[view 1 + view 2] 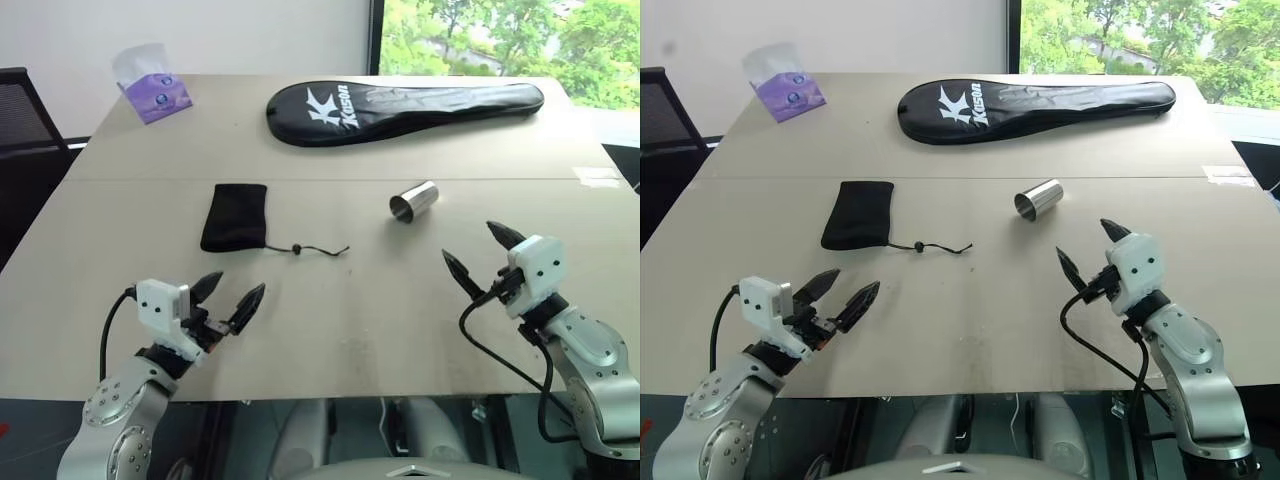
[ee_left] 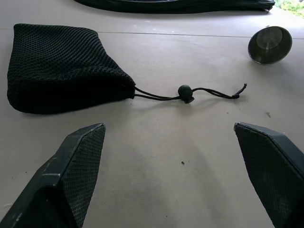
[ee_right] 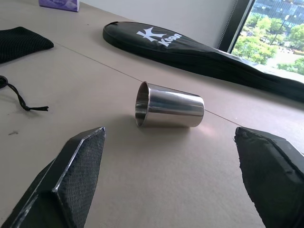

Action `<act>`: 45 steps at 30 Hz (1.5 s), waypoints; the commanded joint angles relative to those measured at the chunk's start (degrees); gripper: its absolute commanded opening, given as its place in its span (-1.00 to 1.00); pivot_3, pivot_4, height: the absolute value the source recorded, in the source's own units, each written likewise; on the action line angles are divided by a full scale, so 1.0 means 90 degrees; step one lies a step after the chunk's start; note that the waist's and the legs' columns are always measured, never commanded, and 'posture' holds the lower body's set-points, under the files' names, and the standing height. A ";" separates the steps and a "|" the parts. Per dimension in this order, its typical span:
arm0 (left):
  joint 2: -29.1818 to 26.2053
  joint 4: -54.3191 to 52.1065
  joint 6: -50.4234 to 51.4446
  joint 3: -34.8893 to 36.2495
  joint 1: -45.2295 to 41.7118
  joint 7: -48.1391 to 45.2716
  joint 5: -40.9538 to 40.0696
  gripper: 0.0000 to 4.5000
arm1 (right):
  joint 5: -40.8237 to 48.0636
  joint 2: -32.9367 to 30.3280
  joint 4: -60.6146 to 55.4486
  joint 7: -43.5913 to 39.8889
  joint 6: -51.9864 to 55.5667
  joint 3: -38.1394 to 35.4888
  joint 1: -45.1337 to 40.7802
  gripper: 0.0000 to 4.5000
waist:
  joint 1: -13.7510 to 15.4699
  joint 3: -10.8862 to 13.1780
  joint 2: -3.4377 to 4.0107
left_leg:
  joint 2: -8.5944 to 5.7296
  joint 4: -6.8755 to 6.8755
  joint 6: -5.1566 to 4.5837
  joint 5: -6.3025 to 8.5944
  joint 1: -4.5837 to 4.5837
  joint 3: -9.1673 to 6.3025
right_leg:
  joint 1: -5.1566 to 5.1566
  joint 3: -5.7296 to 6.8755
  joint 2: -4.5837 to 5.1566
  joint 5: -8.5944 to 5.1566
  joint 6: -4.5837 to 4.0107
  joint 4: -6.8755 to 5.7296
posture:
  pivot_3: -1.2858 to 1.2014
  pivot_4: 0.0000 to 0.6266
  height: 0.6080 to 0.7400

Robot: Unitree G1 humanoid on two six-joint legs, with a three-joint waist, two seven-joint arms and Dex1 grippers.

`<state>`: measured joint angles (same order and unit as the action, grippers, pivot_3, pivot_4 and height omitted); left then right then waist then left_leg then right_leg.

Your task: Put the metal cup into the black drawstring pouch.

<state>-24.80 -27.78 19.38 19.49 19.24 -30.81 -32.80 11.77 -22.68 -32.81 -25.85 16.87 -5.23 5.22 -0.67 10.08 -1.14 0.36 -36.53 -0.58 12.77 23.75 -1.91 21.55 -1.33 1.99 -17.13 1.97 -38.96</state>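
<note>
My left gripper grabs the pouch by its drawstring hem next, since the hem puffs up while the pouch's mesh body [image 1: 237, 210] [image 2: 57, 50] lies flat on the tabletop.
The metal cup [image 1: 413, 201] lies on its side on the beige table [image 1: 330, 330], right of centre, its open rim toward my left; the right wrist view shows the metal cup [image 3: 168, 105] close ahead. The black drawstring pouch [image 1: 235, 216] lies flat left of centre, with its cord and bead [image 1: 296, 249] trailing toward the cup. My left gripper [image 1: 229, 298] hovers open near the front edge, short of the pouch [image 2: 61, 66]. My right gripper [image 1: 480, 253] is open too, a little in front and to the right of the cup. Neither holds anything.
A long black racket cover [image 1: 400, 108] with white lettering lies across the back of the table. A purple tissue pack [image 1: 153, 92] sits at the back left. A dark chair [image 1: 22, 120] stands off the table's left side.
</note>
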 commanded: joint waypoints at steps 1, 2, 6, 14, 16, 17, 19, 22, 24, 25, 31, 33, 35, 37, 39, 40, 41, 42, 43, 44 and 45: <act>-0.0054 -0.0176 -0.0078 0.0072 -0.0071 0.0052 0.0045 1.00 | -0.0059 -0.0064 -0.0268 0.0090 0.0009 0.0048 -0.0243 0.98 | -0.0001 0.0000 0.0000 | 0.0000 0.0000 0.0000 0.0000 0.0000 0.0000 | 0.0000 0.0000 0.0000 0.0000 0.0000 0.0000 | 0.03 -0.52 1.00; -0.0076 -0.0106 -0.0127 0.0064 -0.0162 0.0071 0.0121 1.00 | -0.0136 -0.0058 -0.0290 0.0139 -0.0012 0.0088 -0.0343 0.98 | -0.0008 0.0000 0.0000 | 0.0000 0.0000 0.0000 0.0000 0.0000 0.0000 | 0.0000 0.0000 0.0000 0.0000 0.0000 0.0000 | 0.03 -0.52 1.00; -0.0227 0.0048 -0.0114 0.0095 -0.0517 0.0268 0.0459 1.00 | 0.0038 -0.0038 -0.0231 -0.0082 -0.0092 0.0247 -0.0562 0.98 | -0.0005 -0.0002 0.0000 | 0.0000 -0.0003 0.0000 0.0000 -0.0003 -0.0001 | 0.0000 0.0000 -0.0006 0.0000 0.0000 -0.0007 | 0.03 -0.52 1.00; -0.0727 0.0173 -0.0273 -0.0044 -0.1054 0.1165 0.2131 1.00 | 0.0861 -0.0423 -0.0399 -0.1293 -0.0248 0.0542 -0.0783 0.98 | -0.0004 -0.0001 -0.0001 | -0.0003 -0.0003 -0.0001 0.0000 0.0000 -0.0003 | 0.0000 0.0003 -0.0004 0.0002 0.0002 -0.0007 | 0.03 -0.52 1.00; -0.1031 0.0276 -0.0508 -0.0226 -0.1064 0.1399 0.2998 1.00 | 0.1140 -0.0595 -0.0468 -0.1652 -0.0280 0.0582 -0.0729 0.98 | -0.0006 -0.0001 0.0001 | -0.0003 -0.0002 -0.0001 0.0000 -0.0002 -0.0009 | 0.0000 0.0006 -0.0007 0.0002 0.0001 -0.0009 | 0.03 -0.52 1.00; -0.1243 0.0364 -0.0604 -0.0271 -0.1051 0.1440 0.3347 1.00 | 0.1282 -0.0687 -0.0506 -0.1799 -0.0236 0.0601 -0.0681 0.98 | -0.0009 -0.0001 0.0001 | -0.0003 0.0000 -0.0001 0.0000 -0.0002 -0.0008 | 0.0000 0.0005 -0.0009 0.0002 0.0001 -0.0009 | 0.03 -0.52 1.00; -0.1722 0.0599 -0.0992 -0.0380 -0.0999 0.1545 0.4183 1.00 | 0.1375 -0.0865 -0.0525 -0.2067 -0.0268 0.0664 -0.0527 0.98 | -0.0005 -0.0002 -0.0003 | -0.0004 0.0000 -0.0001 0.0000 -0.0001 -0.0005 | 0.0000 0.0005 -0.0005 0.0002 0.0001 -0.0008 | 0.03 -0.52 1.00; -0.2187 0.0834 -0.1284 -0.0630 -0.0936 0.1976 0.5429 1.00 | 0.1301 -0.0945 -0.0480 -0.2169 -0.0378 0.0791 -0.0334 0.98 | -0.0002 -0.0002 -0.0003 | -0.0004 0.0000 -0.0002 0.0001 0.0000 -0.0003 | 0.0000 0.0005 -0.0001 0.0002 0.0001 -0.0004 | 0.03 -0.52 1.00; -0.2262 0.0912 -0.1376 -0.0786 -0.0970 0.2033 0.5782 1.00 | 0.1198 -0.0976 -0.0459 -0.2199 -0.0465 0.0877 -0.0239 0.98 | 0.0000 -0.0002 -0.0002 | -0.0004 0.0000 -0.0001 0.0001 -0.0001 -0.0004 | 0.0000 0.0004 0.0001 0.0002 0.0001 -0.0005 | 0.03 -0.52 1.00; -0.2266 0.0915 -0.1318 -0.0882 -0.1017 0.2002 0.5910 1.00 | 0.1122 -0.0989 -0.0443 -0.2208 -0.0533 0.0921 -0.0185 0.98 | 0.0001 -0.0002 -0.0003 | -0.0003 0.0000 -0.0001 0.0001 0.0000 -0.0004 | 0.0000 0.0004 0.0002 0.0002 0.0001 -0.0005 | 0.03 -0.52 1.00; -0.2431 0.1219 -0.1246 -0.1431 -0.1490 0.1799 0.6739 1.00 | 0.0974 -0.0953 -0.0402 -0.2082 -0.0675 0.0955 -0.0108 0.98 | 0.0005 -0.0002 -0.0003 | -0.0003 0.0000 -0.0001 0.0001 0.0000 -0.0005 | 0.0001 0.0008 0.0003 0.0002 0.0001 -0.0008 | 0.03 -0.52 1.00; -0.2356 0.1358 -0.1250 -0.1541 -0.1719 0.1786 0.6810 1.00 | 0.0921 -0.0951 -0.0398 -0.2031 -0.0703 0.0968 -0.0107 0.98 | 0.0005 -0.0002 -0.0003 | -0.0003 0.0000 -0.0001 0.0001 0.0000 -0.0005 | 0.0001 0.0009 0.0003 0.0002 0.0001 -0.0008 | 0.03 -0.52 1.00; -0.2315 0.1509 -0.1266 -0.1667 -0.1969 0.1735 0.6845 1.00 | 0.0918 -0.0948 -0.0430 -0.1980 -0.0672 0.0970 -0.0123 0.98 | 0.0005 -0.0002 -0.0003 | -0.0004 -0.0001 -0.0001 0.0001 0.0001 -0.0004 | 0.0001 0.0009 0.0004 0.0002 0.0002 -0.0009 | 0.03 -0.52 1.00; -0.2299 0.1620 -0.1272 -0.1769 -0.2162 0.1685 0.6872 1.00 | 0.0918 -0.0946 -0.0467 -0.1937 -0.0641 0.0956 -0.0126 0.98 | 0.0005 -0.0002 -0.0003 | -0.0004 -0.0001 -0.0001 0.0001 0.0001 -0.0005 | 0.0002 0.0010 0.0003 0.0003 0.0002 -0.0011 | 0.03 -0.52 1.00; -0.2263 0.1752 -0.1213 -0.1890 -0.2353 0.1622 0.6916 1.00 | 0.0877 -0.0942 -0.0478 -0.1869 -0.0652 0.0936 -0.0114 0.98 | -0.0002 -0.0002 -0.0003 | -0.0004 -0.0001 -0.0001 0.0001 0.0001 -0.0004 | 0.0002 0.0014 0.0003 0.0003 0.0002 -0.0012 | 0.03 -0.52 1.00; -0.2241 0.1811 -0.1162 -0.1947 -0.2435 0.1591 0.6939 1.00 | 0.0838 -0.0939 -0.0475 -0.1829 -0.0671 0.0933 -0.0114 0.98 | -0.0001 -0.0002 -0.0003 | -0.0004 -0.0001 -0.0001 0.0001 0.0001 -0.0004 | 0.0002 0.0015 0.0003 0.0003 0.0002 -0.0012 | 0.03 -0.52 1.00; -0.2181 0.1857 -0.1056 -0.1993 -0.2536 0.1545 0.6924 1.00 | 0.0788 -0.0930 -0.0468 -0.1783 -0.0691 0.0936 -0.0117 0.98 | 0.0000 -0.0002 -0.0003 | -0.0004 -0.0001 -0.0001 0.0001 0.0001 -0.0003 | 0.0002 0.0016 0.0003 0.0003 0.0002 -0.0013 | 0.03 -0.52 1.00; -0.2094 0.1879 -0.0925 -0.2032 -0.2658 0.1502 0.6897 1.00 | 0.0774 -0.0916 -0.0471 -0.1744 -0.0680 0.0944 -0.0124 0.98 | -0.0001 -0.0002 -0.0003 | -0.0004 -0.0001 -0.0001 0.0001 0.0001 -0.0003 | 0.0003 0.0020 0.0002 0.0003 0.0002 -0.0014 | 0.03 -0.52 1.00; -0.2039 0.1891 -0.0855 -0.2069 -0.2748 0.1459 0.6898 1.00 | 0.0770 -0.0903 -0.0479 -0.1709 -0.0662 0.0953 -0.0129 0.98 | 0.0001 -0.0002 -0.0003 | -0.0004 -0.0002 -0.0001 0.0001 0.0001 -0.0003 | 0.0003 0.0024 0.0002 0.0003 0.0002 -0.0017 | 0.03 -0.52 1.00; -0.2002 0.1904 -0.0809 -0.2139 -0.2832 0.1395 0.6931 1.00 | 0.0742 -0.0891 -0.0496 -0.1657 -0.0640 0.0965 -0.0137 0.98 | 0.0002 -0.0002 -0.0003 | -0.0004 -0.0002 -0.0001 0.0001 0.0001 -0.0003 | 0.0003 0.0027 0.0001 0.0003 0.0002 -0.0017 | 0.03 -0.52 1.00; -0.1954 0.1914 -0.0743 -0.2206 -0.2906 0.1323 0.6951 1.00 | 0.0724 -0.0881 -0.0511 -0.1617 -0.0611 0.0981 -0.0146 0.98 | 0.0003 -0.0002 -0.0003 | -0.0005 -0.0003 -0.0001 0.0001 0.0001 -0.0003 | 0.0003 0.0029 0.0001 0.0003 0.0002 -0.0018 | 0.03 -0.52 1.00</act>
<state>-42.50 -9.82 12.03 -0.19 -5.90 -18.24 29.15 18.27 -30.94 -35.11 -41.22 11.92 3.95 4.19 -0.64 10.06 -1.17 0.31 -36.56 -0.59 12.78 23.76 -1.94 21.58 -1.06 2.00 -17.11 1.99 -39.13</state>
